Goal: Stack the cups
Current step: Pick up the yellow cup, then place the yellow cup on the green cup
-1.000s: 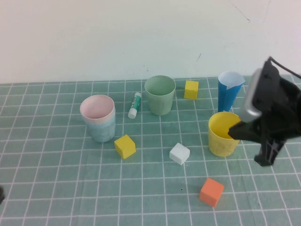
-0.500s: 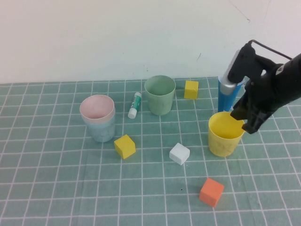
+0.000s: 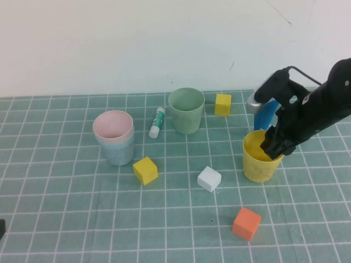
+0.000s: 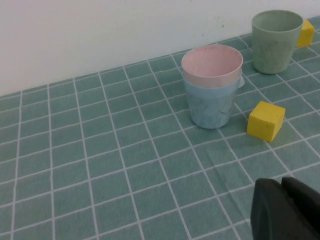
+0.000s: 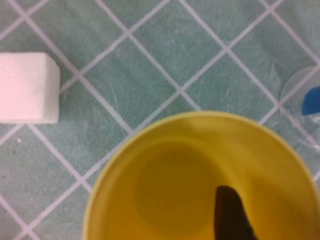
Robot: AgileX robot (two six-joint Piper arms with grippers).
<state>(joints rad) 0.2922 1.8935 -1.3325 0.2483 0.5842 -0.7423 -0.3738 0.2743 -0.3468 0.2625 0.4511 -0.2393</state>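
One finger reaches down inside the yellow cup, past its rim. I should close my right gripper now, as that would catch the yellow cup.
The pink cup [image 3: 113, 125] sits nested in the light blue cup [image 3: 117, 150] at the left; both also show in the left wrist view [image 4: 212, 65]. The pale green cup [image 3: 186, 109] stands alone at the back. The yellow cup [image 3: 259, 160] stands at the right. My right gripper [image 3: 272, 147] is open over its far rim, with one finger [image 5: 229, 215] down inside the cup [image 5: 165, 170] and clear of the wall; the other finger is hidden. My left gripper [image 4: 287, 205] is shut and empty, high near the front left of the mat.
A tall dark-blue cup [image 3: 266, 116] stands just behind the yellow cup, partly hidden by my right arm. Yellow cubes [image 3: 146, 170] [image 3: 222, 103], a white cube [image 3: 209, 178], an orange cube [image 3: 246, 223] and a green-white tube [image 3: 157, 121] lie about.
My right gripper has swung from the right of the yellow cup to over its rim and come down, so one finger now dips inside. The cups have not moved.
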